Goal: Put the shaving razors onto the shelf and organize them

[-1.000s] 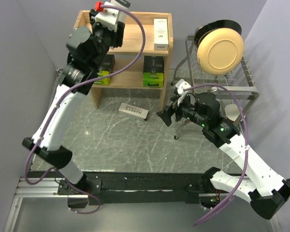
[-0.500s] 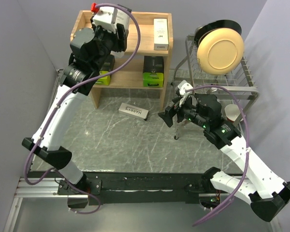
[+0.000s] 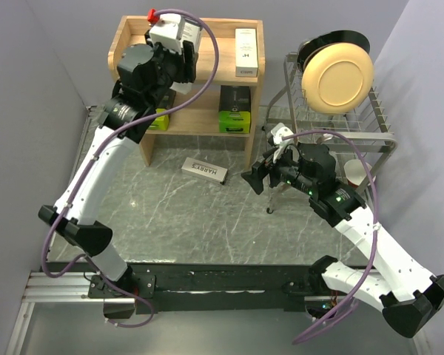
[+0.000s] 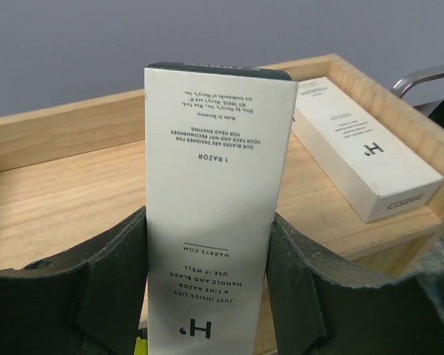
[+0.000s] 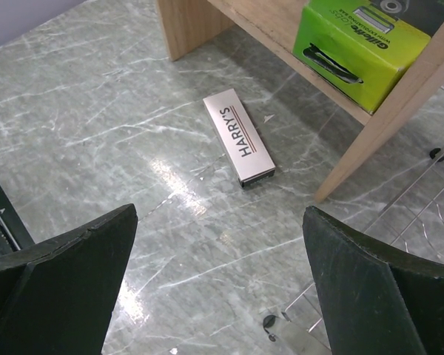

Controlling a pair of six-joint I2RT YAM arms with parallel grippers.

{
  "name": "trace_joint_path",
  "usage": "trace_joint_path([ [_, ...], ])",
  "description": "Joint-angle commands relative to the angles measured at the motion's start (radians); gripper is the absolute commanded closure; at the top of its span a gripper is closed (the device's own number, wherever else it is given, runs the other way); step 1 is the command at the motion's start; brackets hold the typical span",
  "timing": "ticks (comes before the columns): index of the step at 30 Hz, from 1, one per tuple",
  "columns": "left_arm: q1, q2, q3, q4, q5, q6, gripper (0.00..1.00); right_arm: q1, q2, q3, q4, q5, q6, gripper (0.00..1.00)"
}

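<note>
The slim white razor box would drop short, its near end past the front edge of the shelf's top level. It moves farther in next, before my left gripper releases it.
The wooden shelf [image 3: 201, 118] stands at the back of the table. My left gripper [image 3: 179, 68] is over its top tier, shut on a slim white razor box [image 4: 216, 207] held upright between the fingers [image 4: 296, 288]. A second white box [image 3: 246, 52] lies on the top tier's right side, also in the left wrist view [image 4: 364, 155]. Two black-and-green packs sit on the lower tier, one at the right [image 3: 234, 109] and one at the left [image 3: 157, 117], partly hidden by my arm. A third slim box [image 3: 205, 170] lies flat on the table, also in the right wrist view [image 5: 239, 137]. My right gripper [image 3: 256, 180] is open and empty to its right.
A wire dish rack [image 3: 374, 129] with a large cream plate [image 3: 337, 75] stands at the back right, close behind my right arm. A cup [image 3: 355, 174] sits by the rack. The shelf's right side panel [image 5: 385, 126] is near the right gripper. Grey walls close in both sides.
My left gripper has shifted a little to the right over the top tier, still holding the white box. The right arm has barely moved.
</note>
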Motion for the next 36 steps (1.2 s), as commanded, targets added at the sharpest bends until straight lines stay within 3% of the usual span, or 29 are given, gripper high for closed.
trace_joint_path([
  [1, 0.016, 0.036, 0.049, 0.041, -0.005, -0.022, 0.70, -0.015, -0.011, 0.000, 0.037, 0.001, 0.009, 0.00],
  [15, 0.038, 0.250, 0.259, 0.061, -0.025, -0.054, 0.67, -0.049, -0.028, -0.034, 0.042, -0.008, 0.030, 0.00],
  [18, 0.038, 0.284, 0.313, 0.068, -0.031, -0.072, 0.56, -0.059, -0.030, -0.040, 0.042, -0.009, 0.038, 0.00],
  [19, 0.036, 0.286, 0.321, 0.074, -0.034, -0.077, 0.43, -0.061, -0.028, -0.040, 0.042, -0.012, 0.041, 0.00],
  [22, 0.038, 0.272, 0.324, 0.123, -0.031, -0.092, 0.23, -0.070, -0.033, -0.041, 0.043, -0.015, 0.050, 0.00],
  [28, 0.033, 0.208, 0.361, 0.177, -0.051, -0.064, 0.09, -0.090, -0.031, -0.049, 0.051, -0.028, 0.070, 0.00],
  [33, 0.033, 0.058, 0.211, 0.196, -0.092, -0.054, 0.09, -0.095, -0.031, -0.061, 0.061, -0.037, 0.083, 0.00],
  [36, 0.038, -0.041, 0.065, 0.193, -0.125, -0.052, 0.16, -0.099, -0.027, -0.064, 0.071, -0.038, 0.083, 0.00],
])
